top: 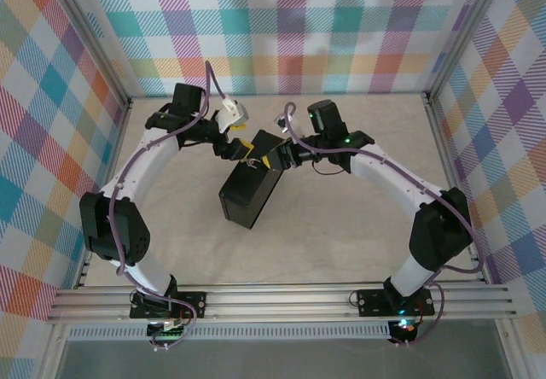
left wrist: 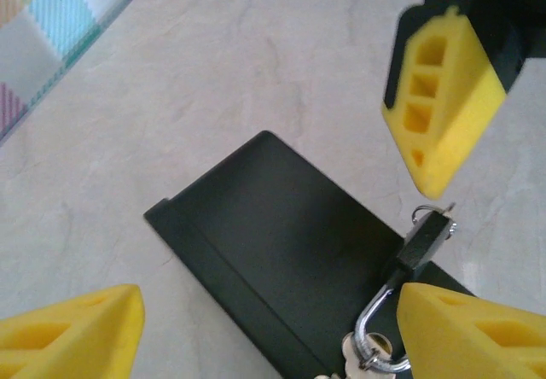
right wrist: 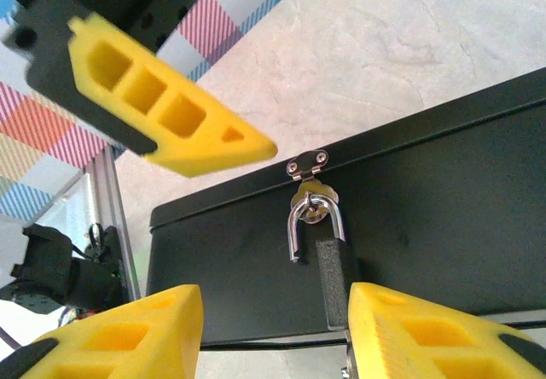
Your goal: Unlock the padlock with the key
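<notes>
My right gripper needs to move about 4 cm down and about 2 cm outward before it closes on the body of the padlock, because the gripper's yellow fingers stop short of the padlock's body.
The padlock has a dark textured body and a silvery shackle. It hangs from the hasp of a black box. One shackle end is out of the body. My right gripper is open, and the padlock body lies just inside its right finger. A silvery bit of the key with a small ring sticks out of the body's far end. My left gripper is open over the box, its right finger beside the shackle. Both grippers meet near the middle of the box's length.
The box lies slanted on the pale table. Checked walls and metal frame rails enclose the table on three sides. My right gripper's yellow finger hangs near the padlock, and a left finger crosses above the hasp.
</notes>
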Tool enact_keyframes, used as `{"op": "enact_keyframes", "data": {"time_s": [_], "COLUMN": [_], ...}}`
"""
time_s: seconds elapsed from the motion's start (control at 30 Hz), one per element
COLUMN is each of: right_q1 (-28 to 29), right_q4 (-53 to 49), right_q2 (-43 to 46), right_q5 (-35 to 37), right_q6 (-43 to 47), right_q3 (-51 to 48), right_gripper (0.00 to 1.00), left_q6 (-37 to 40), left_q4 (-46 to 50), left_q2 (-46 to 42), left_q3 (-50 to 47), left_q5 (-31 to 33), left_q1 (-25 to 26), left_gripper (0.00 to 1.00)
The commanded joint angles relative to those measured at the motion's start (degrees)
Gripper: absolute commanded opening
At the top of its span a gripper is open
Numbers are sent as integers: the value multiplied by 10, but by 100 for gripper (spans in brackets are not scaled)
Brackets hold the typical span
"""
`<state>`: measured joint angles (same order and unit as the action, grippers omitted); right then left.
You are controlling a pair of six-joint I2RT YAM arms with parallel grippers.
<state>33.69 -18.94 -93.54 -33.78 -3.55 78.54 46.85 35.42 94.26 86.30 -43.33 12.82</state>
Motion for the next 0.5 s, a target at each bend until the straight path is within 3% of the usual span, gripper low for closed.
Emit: {"op": "enact_keyframes", "data": {"time_s": [0.0, 0.2, 0.4, 0.47], "right_q1": [11, 17, 28, 33], "right_q4": [-3, -3, -8, -8], "right_q2": [-17, -33, -38, -37], "right_q5": [35, 75, 86, 113], "right_q6": [29, 47, 53, 44], "right_q3": [15, 18, 18, 14], "right_gripper": [48, 43, 30, 21], "left_q6": [-55, -112, -193, -257], "left_q4": [-37, -53, -82, -80], "left_q2": [-22, -27, -47, -50], "left_q3": [-23, -31, -53, -55], "left_q5": [30, 50, 85, 119], "left_q1": [-10, -14, -14, -14], "left_gripper": [77, 76, 74, 71]}}
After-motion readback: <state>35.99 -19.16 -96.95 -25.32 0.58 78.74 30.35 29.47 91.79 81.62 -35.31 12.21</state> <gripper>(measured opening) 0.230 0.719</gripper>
